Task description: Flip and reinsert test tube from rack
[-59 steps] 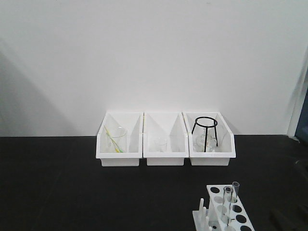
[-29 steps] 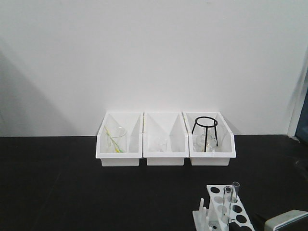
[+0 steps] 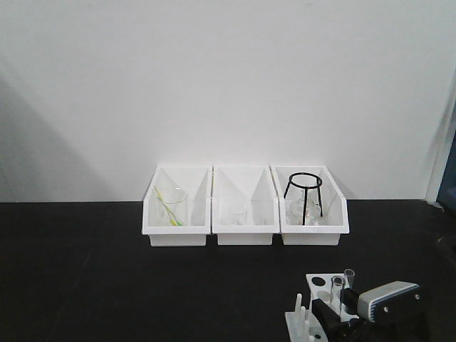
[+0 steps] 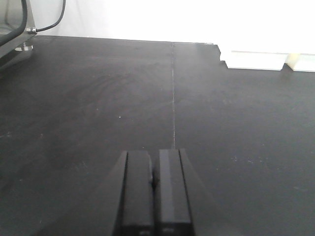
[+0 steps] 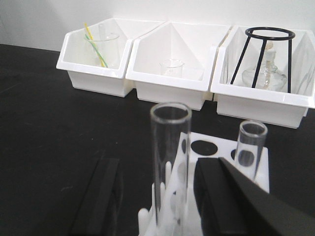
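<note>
The right gripper next picks up the clear test tube standing in the white rack (image 5: 206,140) by its upper body (image 5: 170,147), to flip and reinsert it.
The white rack (image 3: 325,277) stands at the lower right of the black table, its pegs (image 3: 298,314) on the left side. Two clear test tubes stand upright in it: a near test tube (image 5: 170,157) and a far test tube (image 5: 250,146). My right gripper (image 5: 157,166) is open, its fingers (image 5: 102,194) on either side of the near tube without touching it. In the front view the right gripper (image 3: 335,315) covers the rack's near end. My left gripper (image 4: 154,158) is shut on nothing, above bare table.
Three white bins stand in a row at the back: the left bin (image 3: 177,232) holds a beaker with yellow-green sticks, the middle bin (image 3: 246,234) a small beaker, the right bin (image 3: 313,234) a black wire tripod and glassware. A metal device (image 4: 12,22) sits far left.
My right arm has come in from the lower right and now stands at the rack, with the near tube between its open fingers. The tubes and rack have not moved.
</note>
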{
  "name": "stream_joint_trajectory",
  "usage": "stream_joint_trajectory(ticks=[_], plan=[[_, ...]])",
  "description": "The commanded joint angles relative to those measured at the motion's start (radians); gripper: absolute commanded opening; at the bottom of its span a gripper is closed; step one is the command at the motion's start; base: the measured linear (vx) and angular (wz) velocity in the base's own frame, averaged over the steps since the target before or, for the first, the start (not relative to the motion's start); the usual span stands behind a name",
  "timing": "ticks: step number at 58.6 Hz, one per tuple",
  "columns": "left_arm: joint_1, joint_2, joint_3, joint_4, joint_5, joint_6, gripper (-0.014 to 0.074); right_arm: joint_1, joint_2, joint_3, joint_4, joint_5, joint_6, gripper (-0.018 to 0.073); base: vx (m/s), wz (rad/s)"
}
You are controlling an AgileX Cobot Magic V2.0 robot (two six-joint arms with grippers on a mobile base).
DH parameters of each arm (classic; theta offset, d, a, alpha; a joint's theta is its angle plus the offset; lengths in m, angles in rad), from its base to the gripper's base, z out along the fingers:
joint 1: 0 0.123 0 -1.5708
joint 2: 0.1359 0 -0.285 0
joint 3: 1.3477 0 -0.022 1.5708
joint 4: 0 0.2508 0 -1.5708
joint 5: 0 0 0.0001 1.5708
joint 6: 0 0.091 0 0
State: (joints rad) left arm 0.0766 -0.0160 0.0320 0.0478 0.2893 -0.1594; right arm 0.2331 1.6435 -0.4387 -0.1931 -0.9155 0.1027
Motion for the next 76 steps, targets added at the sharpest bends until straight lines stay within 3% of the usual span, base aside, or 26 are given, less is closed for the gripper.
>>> stream_joint_trajectory(ticks=[1,14,36,45,76], plan=[[-0.007,-0.011,0.000,-0.004,-0.087,0.000,-0.0006,0.001,0.002,-0.055,-0.004,-0.088,0.004,0.0421,0.00,0.00],[-0.007,-0.011,0.000,-0.004,-0.087,0.000,-0.0006,0.001,0.037,-0.083,-0.004,-0.089,0.025,0.0384,0.00,0.00],[-0.007,-0.011,0.000,-0.004,-0.087,0.000,-0.0006,0.001,0.037,-0.083,-0.003,-0.106,0.025,0.0128,0.00,0.00],[-0.007,-0.011,0.000,-0.004,-0.087,0.000,-0.0006,0.001,0.003,-0.083,-0.003,-0.119,0.025,0.0088,0.00,0.00],[-0.007,-0.011,0.000,-0.004,-0.087,0.000,-0.0006,0.001,-0.287,-0.234,-0.003,0.293,0.051,0.0089,0.00,0.00]])
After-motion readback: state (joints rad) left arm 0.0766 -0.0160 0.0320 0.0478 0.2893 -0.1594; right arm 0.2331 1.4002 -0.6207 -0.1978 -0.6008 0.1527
